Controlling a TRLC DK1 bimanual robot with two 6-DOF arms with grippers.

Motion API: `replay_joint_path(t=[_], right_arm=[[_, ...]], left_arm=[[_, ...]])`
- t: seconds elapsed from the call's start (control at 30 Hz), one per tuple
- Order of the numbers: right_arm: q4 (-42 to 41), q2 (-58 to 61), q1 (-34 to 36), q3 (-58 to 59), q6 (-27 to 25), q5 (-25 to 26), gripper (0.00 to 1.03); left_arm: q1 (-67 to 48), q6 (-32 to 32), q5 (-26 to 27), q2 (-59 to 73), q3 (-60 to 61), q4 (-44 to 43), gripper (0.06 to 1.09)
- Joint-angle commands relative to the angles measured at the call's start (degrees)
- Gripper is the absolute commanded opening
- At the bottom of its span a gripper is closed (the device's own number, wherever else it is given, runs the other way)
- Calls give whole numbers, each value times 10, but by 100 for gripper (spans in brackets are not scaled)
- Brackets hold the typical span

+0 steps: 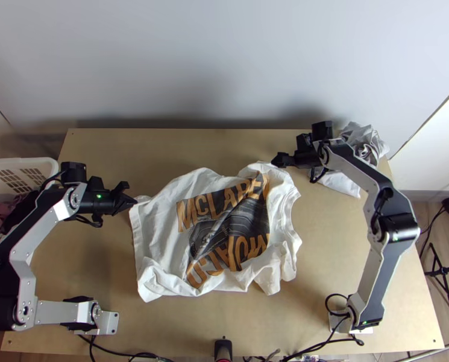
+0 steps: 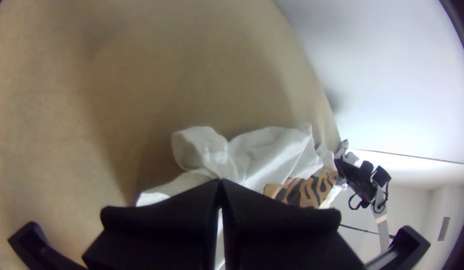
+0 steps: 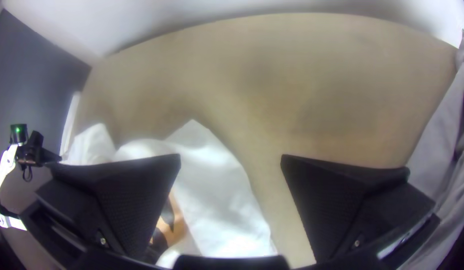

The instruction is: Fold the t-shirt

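My right gripper picks up the t-shirt by the corner (image 1: 265,167) beside the top orange lettering next, to fold the t-shirt over its print (image 1: 229,224).
The white t-shirt (image 1: 164,211) with its dark and orange print lies rumpled across the middle of the table, its near and right edges bunched. My left gripper (image 1: 134,202) is at the shirt's upper left corner; in the left wrist view the fingers of the left gripper (image 2: 219,185) are shut on a bit of white cloth. By the shirt's upper right edge is my right gripper (image 1: 275,161). In the right wrist view the right gripper (image 3: 230,162) stands open, with part of the white shirt (image 3: 216,200) beside and below one finger.
A heap of grey and white cloth (image 1: 363,142) lies at the table's back right corner. A white basket (image 1: 40,164) with clothes stands left of the table. The wall runs along the table's far edge (image 1: 182,128).
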State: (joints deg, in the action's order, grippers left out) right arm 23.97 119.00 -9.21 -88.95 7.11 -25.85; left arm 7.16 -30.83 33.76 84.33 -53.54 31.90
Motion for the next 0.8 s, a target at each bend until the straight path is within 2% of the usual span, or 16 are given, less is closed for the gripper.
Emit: replay_joint_path(t=[0.0,0.1,0.2,0.3,0.53,0.63,0.7,0.73,0.77], right_arm=[[63,75,-4,-72,5,10,92],[102,92,-7,-105,4,11,92],[115,93,-20,-114,-5,11,84],[143,92,-34,-128,-18,11,81],[201,89,-47,-162,-40,11,82],[236,84,-50,-170,-60,11,87],[253,87,-50,-177,-73,11,87],[260,86,-51,-175,-86,15,86],[260,84,-56,-174,-101,43,72]], left_arm=[[9,9,-4,-29,15,11,14],[18,24,-4,-40,19,24,14],[29,35,-6,-43,26,26,14],[36,43,-7,-41,33,27,14],[32,60,-19,-37,42,31,14],[37,67,-25,-34,42,32,14],[40,70,-26,-33,43,33,14],[42,70,-27,-33,44,34,14],[44,70,-28,-33,44,35,14]])
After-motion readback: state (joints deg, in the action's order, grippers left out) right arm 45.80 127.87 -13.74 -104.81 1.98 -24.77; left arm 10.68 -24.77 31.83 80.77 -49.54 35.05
